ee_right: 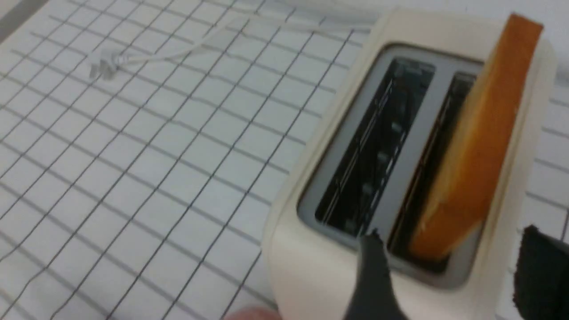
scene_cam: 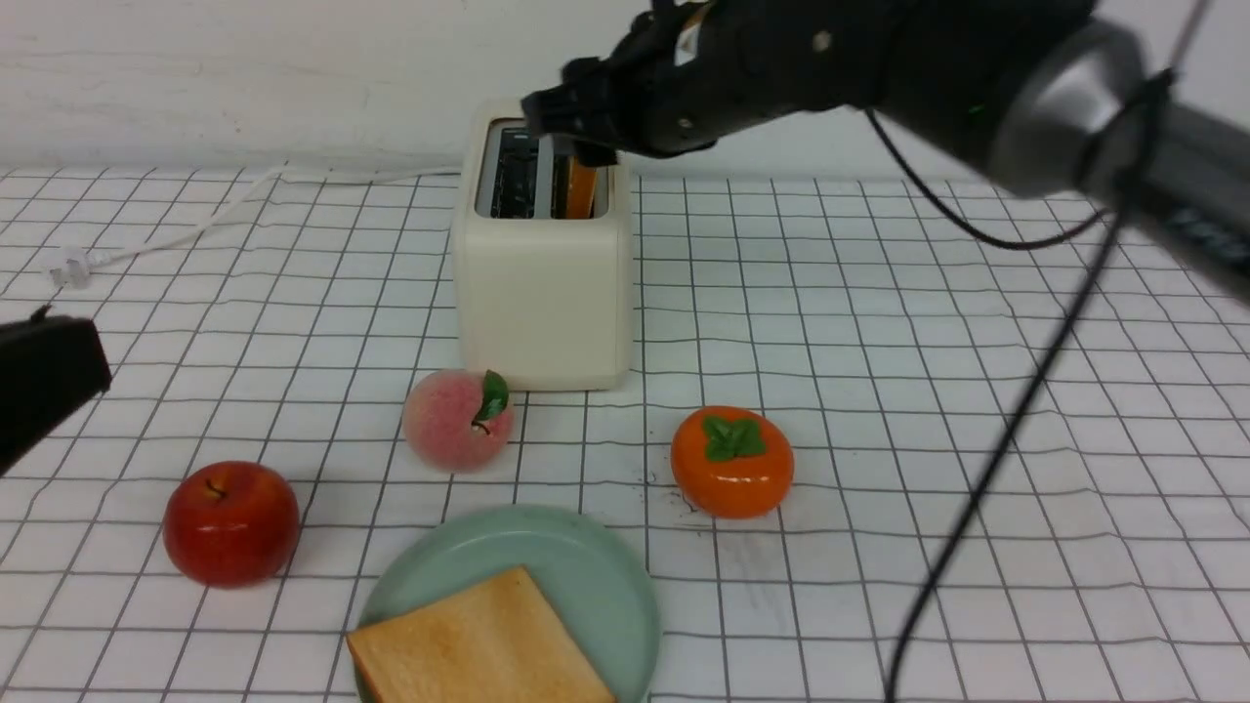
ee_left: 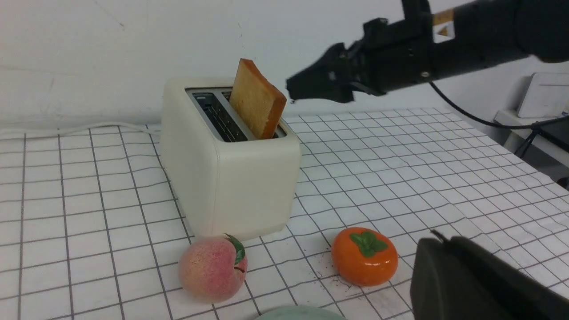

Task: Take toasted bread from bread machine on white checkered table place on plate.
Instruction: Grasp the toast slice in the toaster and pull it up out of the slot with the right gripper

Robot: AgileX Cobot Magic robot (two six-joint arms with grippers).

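The lower part of the toasted bread is hemmed in by the narrow slot, so the robot's right gripper will next pinch the slice by its raised crust edge [ee_right: 490, 125].
The bread machine [scene_cam: 542, 293] stands on the white checkered table [scene_cam: 928, 342]. One slice of toasted bread [scene_cam: 581, 190] sticks up tilted from its right slot; the left slot is empty. A second slice [scene_cam: 479, 635] lies on the mint-green plate [scene_cam: 596, 566] at the front. My right gripper [scene_cam: 566, 127] hovers at the toaster's top, open. In the right wrist view its fingers [ee_right: 373, 266] are spread wide, with the upright slice [ee_right: 480, 146] ahead of them and untouched. My left gripper [scene_cam: 49, 381] hangs shut and holds nothing at the far left.
A peach [scene_cam: 457, 420] lies just in front of the toaster, an orange persimmon [scene_cam: 732, 461] to its right and a red apple [scene_cam: 230, 522] left of the plate. The toaster's white cord [scene_cam: 195, 220] runs back left. The right arm's black cable [scene_cam: 986, 469] hangs over the table.
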